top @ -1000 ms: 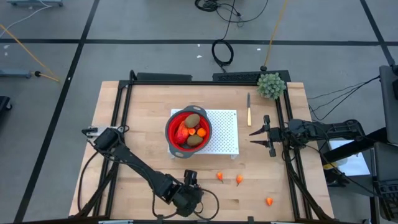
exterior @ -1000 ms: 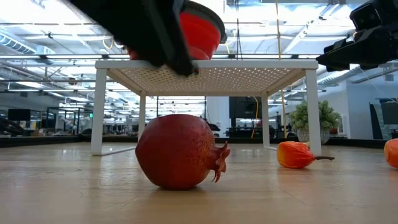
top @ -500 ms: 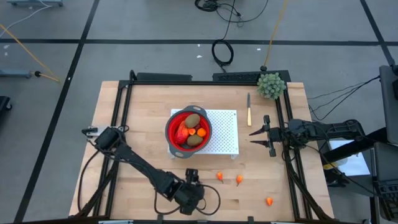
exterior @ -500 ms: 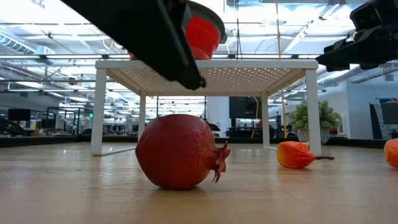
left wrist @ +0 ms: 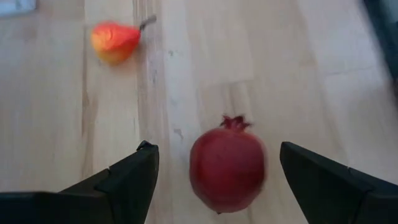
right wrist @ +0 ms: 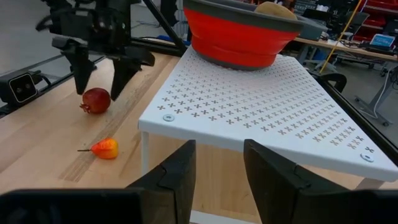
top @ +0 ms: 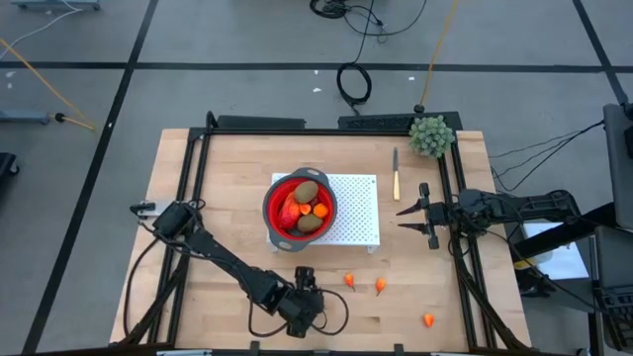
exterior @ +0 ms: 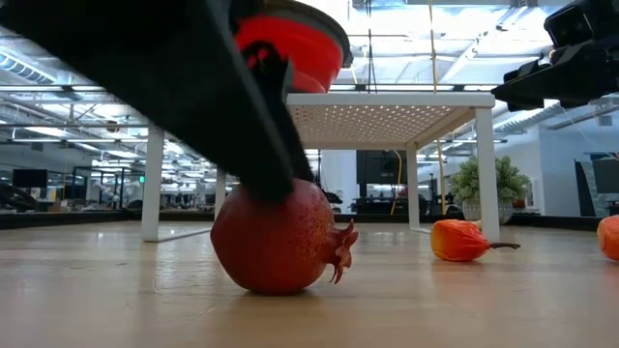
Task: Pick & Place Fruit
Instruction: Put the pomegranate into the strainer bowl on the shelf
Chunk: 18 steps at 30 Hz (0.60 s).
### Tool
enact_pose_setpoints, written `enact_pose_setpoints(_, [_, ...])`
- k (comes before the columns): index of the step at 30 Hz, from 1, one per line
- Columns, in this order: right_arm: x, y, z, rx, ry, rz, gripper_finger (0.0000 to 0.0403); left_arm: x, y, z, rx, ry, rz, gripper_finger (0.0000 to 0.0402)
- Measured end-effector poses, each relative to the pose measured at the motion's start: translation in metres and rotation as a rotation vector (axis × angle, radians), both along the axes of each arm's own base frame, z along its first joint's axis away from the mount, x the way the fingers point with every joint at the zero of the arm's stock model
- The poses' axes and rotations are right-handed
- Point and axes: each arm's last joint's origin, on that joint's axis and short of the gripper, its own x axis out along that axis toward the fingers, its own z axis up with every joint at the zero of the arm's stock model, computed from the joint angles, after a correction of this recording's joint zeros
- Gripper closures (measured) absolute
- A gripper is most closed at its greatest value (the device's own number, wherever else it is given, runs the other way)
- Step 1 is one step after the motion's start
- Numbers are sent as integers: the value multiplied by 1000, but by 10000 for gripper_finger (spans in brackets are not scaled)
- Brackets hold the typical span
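Observation:
Next, my left gripper grabs the pomegranate by its round body (left wrist: pixel 227 171) to put the pomegranate into the red bowl.
A dark red ball of the fruit (left wrist: pixel 227 168) lies on the wood near the table's near edge, also in the low view (exterior: pixel 276 237). My left gripper (left wrist: pixel 216 152) is open and slants down over it, one finger on each side; I cannot tell whether a finger touches it. In the high view that gripper (top: pixel 304 280) hides the ball. A red bowl (top: pixel 300 206) with brown ovals and a red-orange oblong stands on a white rack (top: pixel 361 227). Three small orange bits (top: pixel 381 286) lie on the table. My right gripper (top: pixel 415 220) waits open at the right.
A green bushy ball (top: pixel 431 135) sits at the far right corner, with a slim knife (top: pixel 396 173) beside the rack. Black frame rails (top: pixel 193 168) run along the table's edges. One orange bit (left wrist: pixel 114 41) lies a short way from the ball.
My left gripper has come down and a little toward the far edge, onto the dark red ball; its fingers now stand beside the ball. The ball has stayed where it was.

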Motion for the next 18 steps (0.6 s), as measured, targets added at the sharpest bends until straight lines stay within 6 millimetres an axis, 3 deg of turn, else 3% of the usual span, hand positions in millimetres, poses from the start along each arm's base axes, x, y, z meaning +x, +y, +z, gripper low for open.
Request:
enact_pose_setpoints(10, [0,0,0,0,0,0,273,4,7,-20,-7,29,7,69])
enact_pose_setpoints(18, [0,0,0,0,1,0,273,5,8,-25,7,38,-3,78])
